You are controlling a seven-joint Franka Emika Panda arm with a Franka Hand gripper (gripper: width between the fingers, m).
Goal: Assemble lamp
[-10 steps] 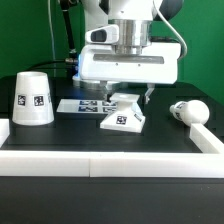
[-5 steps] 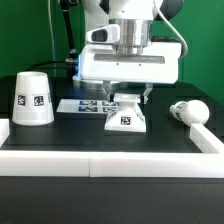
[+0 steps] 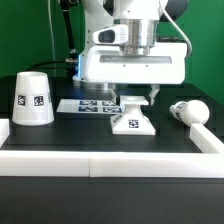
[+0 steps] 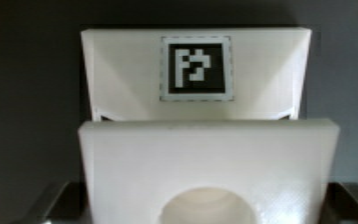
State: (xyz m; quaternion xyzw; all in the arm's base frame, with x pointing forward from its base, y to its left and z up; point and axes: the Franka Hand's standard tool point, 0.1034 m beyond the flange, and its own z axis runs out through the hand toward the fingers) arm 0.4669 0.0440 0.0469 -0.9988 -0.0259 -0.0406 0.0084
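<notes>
The lamp base is short of the white bar's raised end (image 3: pixel 206 140) near the light bulb, so my gripper should move the base about 16 cm across, toward that end, before it releases the base.
The white lamp base (image 3: pixel 133 122) stands on the black table in the middle, its tag facing the camera. My gripper (image 3: pixel 135 98) reaches down onto it from above, its fingers on either side of the base's upper part, shut on it. In the wrist view the base (image 4: pixel 194 60) fills the picture, with its tag up front and its round socket hole between the fingers (image 4: pixel 44 203). The cone shade (image 3: pixel 33 98) stands at the exterior view's left. The bulb (image 3: pixel 187 112) lies on its side at the exterior view's right.
The marker board (image 3: pixel 85 105) lies flat behind the base, toward the exterior view's left. A white rail (image 3: pixel 100 160) borders the table's front, with raised ends at both sides. The robot's white body fills the space behind the base.
The base has moved toward the exterior view's right with my gripper and turned so that its tag faces the camera squarely.
</notes>
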